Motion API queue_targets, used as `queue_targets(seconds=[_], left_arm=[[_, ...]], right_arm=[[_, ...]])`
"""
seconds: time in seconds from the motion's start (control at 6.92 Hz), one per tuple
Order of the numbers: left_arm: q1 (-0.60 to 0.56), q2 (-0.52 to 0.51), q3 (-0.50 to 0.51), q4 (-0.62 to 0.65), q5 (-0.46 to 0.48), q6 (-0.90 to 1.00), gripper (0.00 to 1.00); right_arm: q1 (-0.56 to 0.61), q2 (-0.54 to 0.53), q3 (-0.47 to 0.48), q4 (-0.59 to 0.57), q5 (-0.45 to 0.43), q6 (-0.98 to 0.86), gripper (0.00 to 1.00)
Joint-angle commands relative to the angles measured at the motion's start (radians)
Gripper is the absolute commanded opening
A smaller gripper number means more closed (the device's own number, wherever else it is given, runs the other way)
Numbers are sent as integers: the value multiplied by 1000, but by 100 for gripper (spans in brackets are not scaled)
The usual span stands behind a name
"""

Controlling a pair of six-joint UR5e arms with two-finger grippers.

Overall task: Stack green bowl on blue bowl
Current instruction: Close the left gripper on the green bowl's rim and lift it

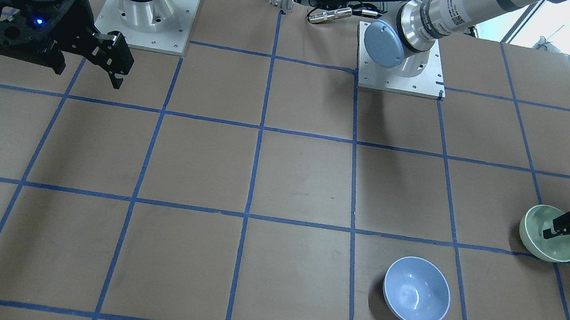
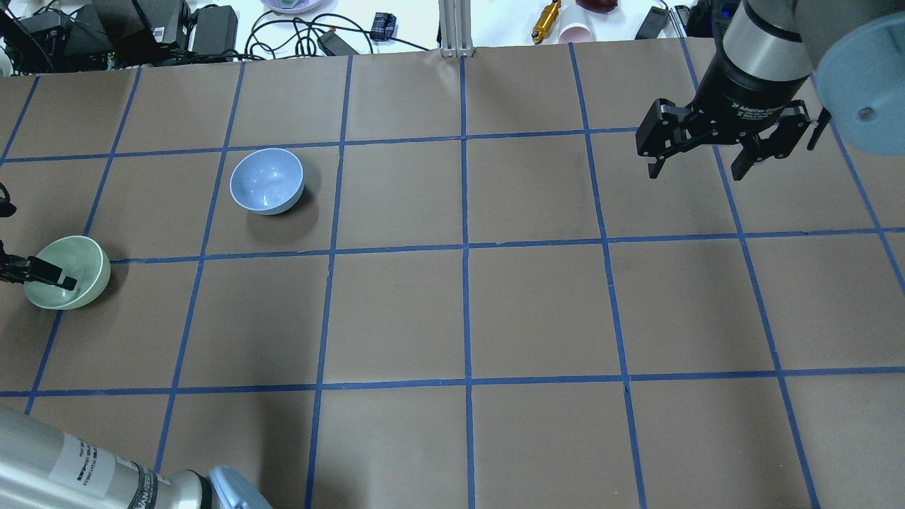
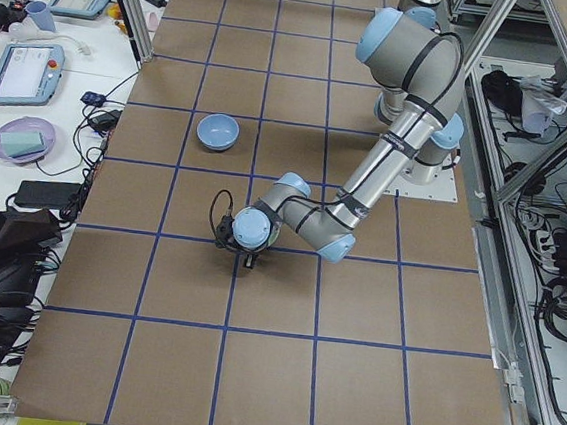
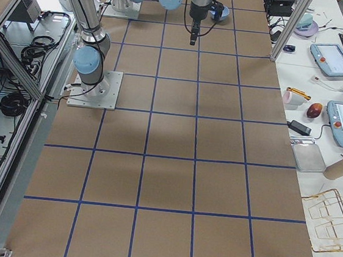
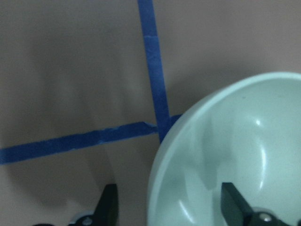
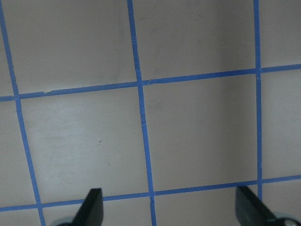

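The green bowl has to be stacked on the blue bowl [image 1: 416, 291], so my left gripper will grab the green bowl by its rim [image 1: 544, 238] next.
The pale green bowl [image 1: 541, 243] sits on the brown table near its left end, also in the overhead view [image 2: 78, 268]. My left gripper [image 1: 554, 231] is open and straddles the bowl's rim. In the left wrist view one finger [image 5: 235, 209] is inside the green bowl [image 5: 225, 141] and the other finger [image 5: 108, 209] is outside it. The pale blue bowl [image 1: 416, 291] stands upright and empty about one grid square away [image 2: 266, 180]. My right gripper [image 2: 696, 170] is open and empty, held above the table far on the other side [image 1: 117, 75].
Blue tape lines [image 2: 464, 247] divide the brown table into squares. Both arm bases [image 1: 399, 67] stand at the robot's side of the table. Cables, cups and tools [image 2: 544, 21] lie beyond the far edge.
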State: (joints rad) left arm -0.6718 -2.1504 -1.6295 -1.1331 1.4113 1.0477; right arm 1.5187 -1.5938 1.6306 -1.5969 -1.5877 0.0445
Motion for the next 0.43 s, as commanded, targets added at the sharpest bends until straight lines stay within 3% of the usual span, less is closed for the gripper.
queue_targets(seconds=[0.0,0.29], left_arm=[[1,1,-1,-2,0,-8,27],[0,9,0,-10,1,-12,21]], right_arm=[[0,0,0,0,0,0,100],[0,0,0,0,0,0,100]])
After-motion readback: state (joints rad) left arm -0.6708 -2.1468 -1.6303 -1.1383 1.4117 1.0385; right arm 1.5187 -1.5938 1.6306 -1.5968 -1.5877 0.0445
